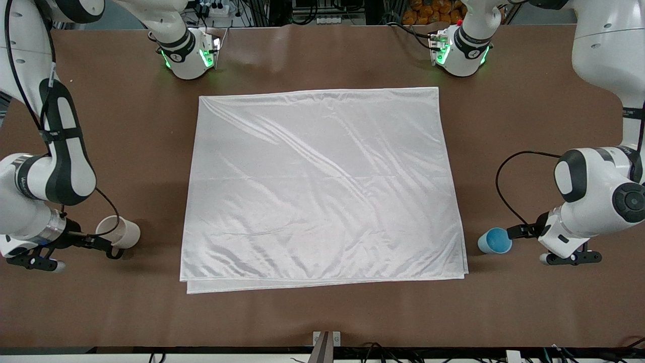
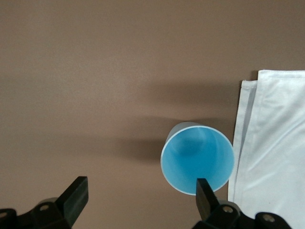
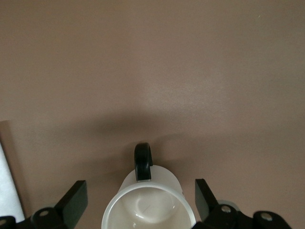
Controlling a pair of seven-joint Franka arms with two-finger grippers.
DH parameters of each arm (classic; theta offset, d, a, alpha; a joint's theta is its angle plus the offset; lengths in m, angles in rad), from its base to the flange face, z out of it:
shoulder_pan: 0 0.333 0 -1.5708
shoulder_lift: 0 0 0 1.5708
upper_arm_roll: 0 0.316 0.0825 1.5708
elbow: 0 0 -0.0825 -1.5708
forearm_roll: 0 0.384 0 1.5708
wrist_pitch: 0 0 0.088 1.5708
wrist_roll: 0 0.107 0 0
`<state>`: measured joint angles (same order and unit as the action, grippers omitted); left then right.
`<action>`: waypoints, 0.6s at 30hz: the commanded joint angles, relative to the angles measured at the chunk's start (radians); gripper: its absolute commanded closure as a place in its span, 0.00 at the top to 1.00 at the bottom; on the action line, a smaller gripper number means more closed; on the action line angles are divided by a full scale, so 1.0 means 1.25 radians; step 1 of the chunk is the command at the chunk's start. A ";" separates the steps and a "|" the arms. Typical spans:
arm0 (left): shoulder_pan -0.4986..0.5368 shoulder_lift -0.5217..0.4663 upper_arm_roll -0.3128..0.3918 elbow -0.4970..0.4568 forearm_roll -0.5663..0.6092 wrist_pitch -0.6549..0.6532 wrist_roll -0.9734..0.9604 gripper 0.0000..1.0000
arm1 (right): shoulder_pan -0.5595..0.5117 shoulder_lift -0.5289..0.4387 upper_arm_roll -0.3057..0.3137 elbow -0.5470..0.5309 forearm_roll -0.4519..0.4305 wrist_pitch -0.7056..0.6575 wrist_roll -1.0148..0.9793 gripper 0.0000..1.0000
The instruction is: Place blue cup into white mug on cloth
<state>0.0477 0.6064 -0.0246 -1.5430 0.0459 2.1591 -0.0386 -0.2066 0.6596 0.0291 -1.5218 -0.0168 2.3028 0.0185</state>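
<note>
Next, my right gripper reaches the white mug and grabs its black handle [image 3: 143, 162], which leaves the white mug's opening [image 3: 148, 209] free to take the blue cup.
The blue cup [image 1: 494, 240] sits on the bare table just off the cloth's [image 1: 322, 186] corner at the left arm's end, its mouth turned toward my left gripper [image 1: 521, 232]. In the left wrist view the cup [image 2: 198, 160] is next to one fingertip [image 2: 206, 193], not between the two; the gripper [image 2: 141, 200] is open and empty, and the cloth's edge [image 2: 271, 143] shows beside the cup. The white mug [image 1: 119, 232] sits off the cloth at the right arm's end. My right gripper [image 1: 103, 244] is open with the mug [image 3: 148, 202] between its fingers, black handle [image 3: 143, 162] pointing away.
The folded cloth covers the table's middle, with bare brown table [image 1: 529, 312] around it. The arm bases [image 1: 189, 55] [image 1: 461, 50] stand along the table edge farthest from the front camera. A cable [image 1: 504, 176] loops by the left arm. A small bracket [image 1: 326, 342] sits at the nearest edge.
</note>
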 commanded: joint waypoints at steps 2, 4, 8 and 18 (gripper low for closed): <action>-0.001 0.020 -0.001 0.016 0.005 0.007 -0.002 0.98 | -0.014 0.036 0.007 0.027 -0.009 0.013 -0.006 1.00; -0.001 0.028 -0.001 0.017 0.005 0.012 -0.002 0.98 | -0.014 0.042 0.007 0.027 -0.010 0.015 -0.006 1.00; -0.001 0.043 -0.001 0.016 0.005 0.040 -0.002 0.98 | -0.014 0.050 0.009 0.027 -0.009 0.026 -0.006 1.00; -0.006 0.057 -0.001 0.016 -0.007 0.055 -0.002 0.93 | -0.013 0.067 0.009 0.027 -0.006 0.037 -0.006 0.99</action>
<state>0.0467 0.6600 -0.0269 -1.5429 0.0453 2.2209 -0.0387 -0.2133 0.7167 0.0296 -1.5172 -0.0168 2.3451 0.0184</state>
